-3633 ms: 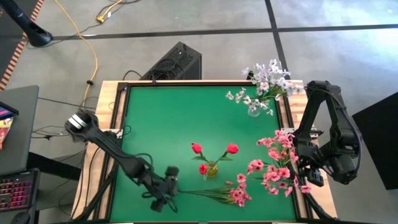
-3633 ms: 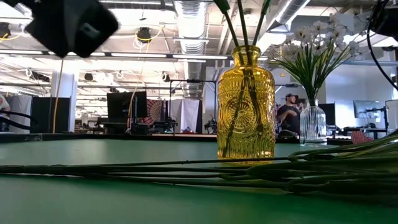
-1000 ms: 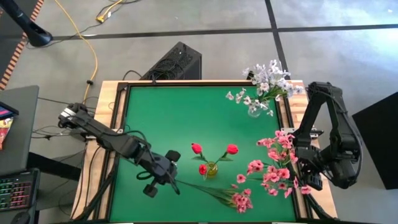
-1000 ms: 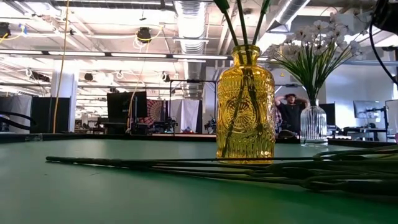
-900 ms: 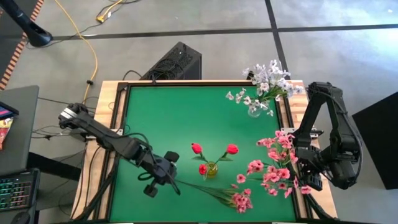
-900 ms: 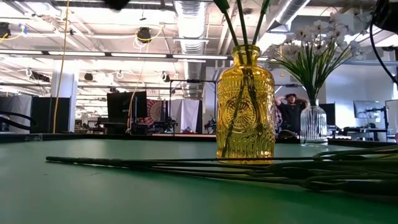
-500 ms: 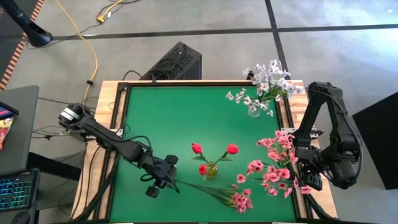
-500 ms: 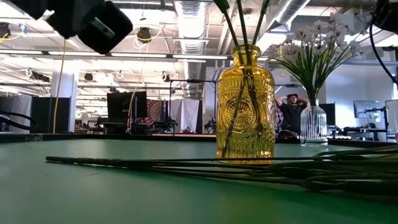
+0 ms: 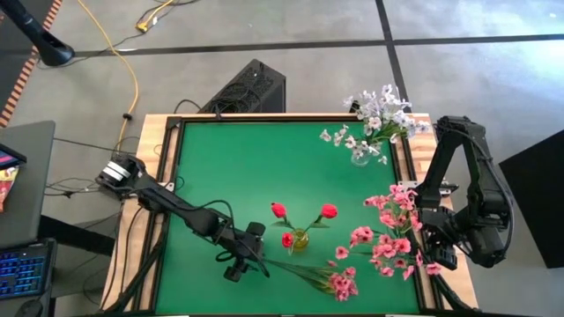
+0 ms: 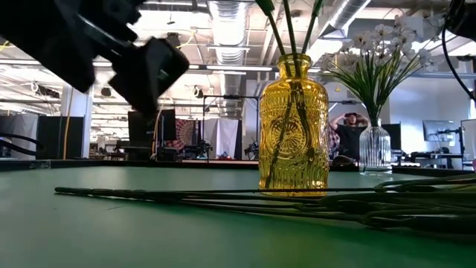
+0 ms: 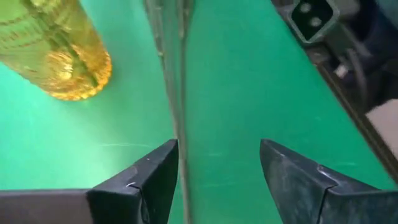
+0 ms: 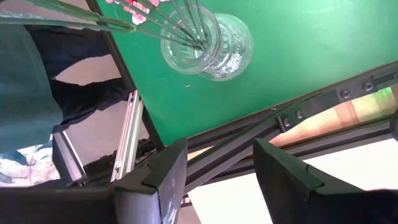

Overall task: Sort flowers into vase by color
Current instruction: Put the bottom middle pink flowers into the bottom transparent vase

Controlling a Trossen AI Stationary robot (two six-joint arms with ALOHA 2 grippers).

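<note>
My left gripper grabs the pink spray (image 9: 310, 272) by its long green stems next, to sort the spray into a vase.
A pink spray (image 9: 310, 272) lies flat on the green table, blossoms toward the near right and stem ends toward my left gripper (image 9: 255, 261). That gripper is open above the stem ends (image 11: 176, 81), which run between its fingers close to one of them. In the low view it hangs clear above the stems (image 10: 223, 197). Red flowers (image 9: 280, 210) stand in the yellow vase (image 9: 300, 239). More pink flowers (image 9: 392, 231) stand in a clear vase (image 12: 208, 37). My right gripper (image 12: 217, 149) waits open beside that vase at the table's right edge.
White flowers (image 9: 374, 119) fill a ribbed clear vase (image 10: 374, 149) at the far right corner. The yellow vase (image 11: 56, 50) stands just beyond the lying stems. The table's near edge frame (image 11: 348, 81) runs close to my left gripper. Bare green table (image 9: 229, 167) lies at the far left.
My left gripper has come down toward the lying pink spray's stem ends and shifted a little toward the table's right edge. The spray has stayed where it was on the table.
</note>
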